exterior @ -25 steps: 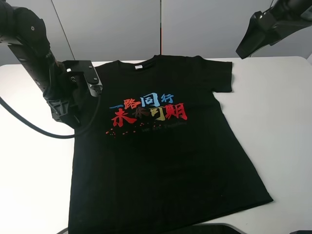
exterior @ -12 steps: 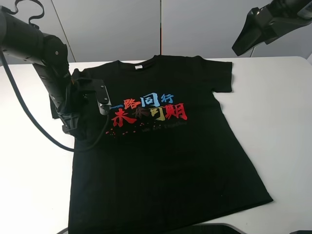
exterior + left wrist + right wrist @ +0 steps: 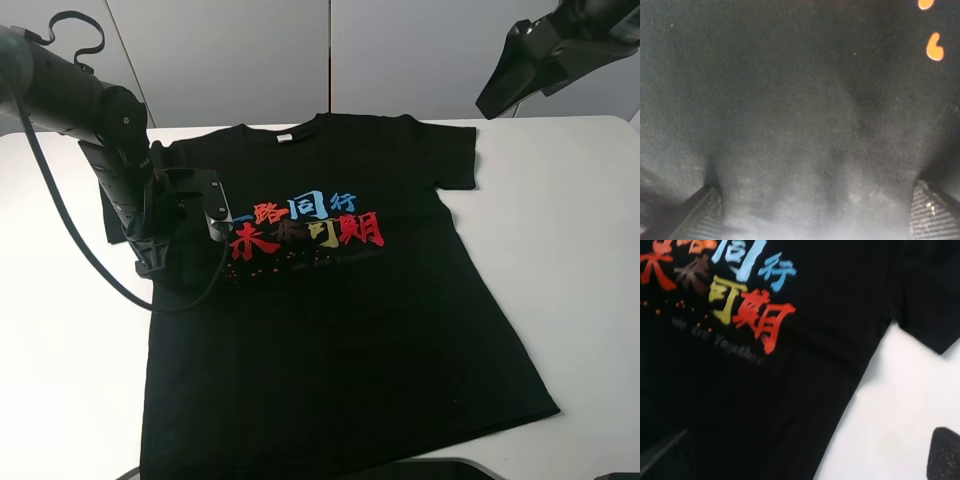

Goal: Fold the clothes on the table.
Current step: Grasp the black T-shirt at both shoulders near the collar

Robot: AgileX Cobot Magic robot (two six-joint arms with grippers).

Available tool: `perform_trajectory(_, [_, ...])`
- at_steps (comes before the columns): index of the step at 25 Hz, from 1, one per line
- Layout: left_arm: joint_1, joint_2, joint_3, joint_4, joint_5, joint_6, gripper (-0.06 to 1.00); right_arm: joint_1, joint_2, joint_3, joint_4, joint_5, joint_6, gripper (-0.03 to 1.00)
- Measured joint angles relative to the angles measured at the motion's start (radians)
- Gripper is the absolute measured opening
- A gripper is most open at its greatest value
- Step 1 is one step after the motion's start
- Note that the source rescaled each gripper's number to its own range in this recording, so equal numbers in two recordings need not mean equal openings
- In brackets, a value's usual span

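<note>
Both fingers are pressing dents into the black cloth next to the print dots, so my left gripper should close. Closing now would hold the T-shirt (image 3: 340, 300).
The clothes are one black T-shirt (image 3: 340, 300) lying flat, front up, on the white table (image 3: 580, 250). Red, blue and yellow characters (image 3: 305, 225) cross its chest, and a small white label (image 3: 285, 137) sits at the neck. My left gripper (image 3: 162, 262) points down onto the shirt's left chest, beside the print. In the left wrist view its gripper (image 3: 815, 215) is open, with black cloth (image 3: 800, 110) filling the gap between widely spaced fingertips (image 3: 700, 215). My right gripper (image 3: 497, 100) hangs high near the shirt's far right sleeve; the gripper (image 3: 802, 460) is open and empty, off to the right of the print (image 3: 735, 295).
White tabletop (image 3: 60, 350) shows on both sides of the shirt. A black cable (image 3: 60, 225) loops from the left arm over the table's left part. Pale wall panels (image 3: 260, 60) stand behind. A dark object (image 3: 430, 468) edges the front.
The left arm has swung right and come down onto the shirt's left chest. The right gripper has barely shifted. The shirt lies as before.
</note>
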Motion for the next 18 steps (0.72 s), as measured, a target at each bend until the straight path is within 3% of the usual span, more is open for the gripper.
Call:
perform_trajectory(3, [0.0,0.004,0.0,0.0,0.002,-0.004,0.95,0.0,0.038,0.0,0.002,0.009,-0.01,1.0])
perform_trajectory(5, [0.0,0.005,-0.002,0.0,0.002,-0.004,0.81,0.0,0.065,0.0,0.002,0.009,-0.014,1.0])
perform_trajectory(11, [-0.006,0.005,-0.006,0.0,0.0,-0.006,0.07,0.012,0.124,0.0,-0.003,0.007,-0.063,1.0])
perform_trajectory(13, [-0.007,0.007,-0.006,0.0,-0.004,-0.006,0.01,0.036,0.146,0.0,-0.018,-0.004,-0.093,1.0])
perform_trajectory(18, [-0.007,0.007,-0.006,0.0,-0.008,-0.004,0.01,0.082,0.199,0.0,-0.103,-0.081,-0.162,1.0])
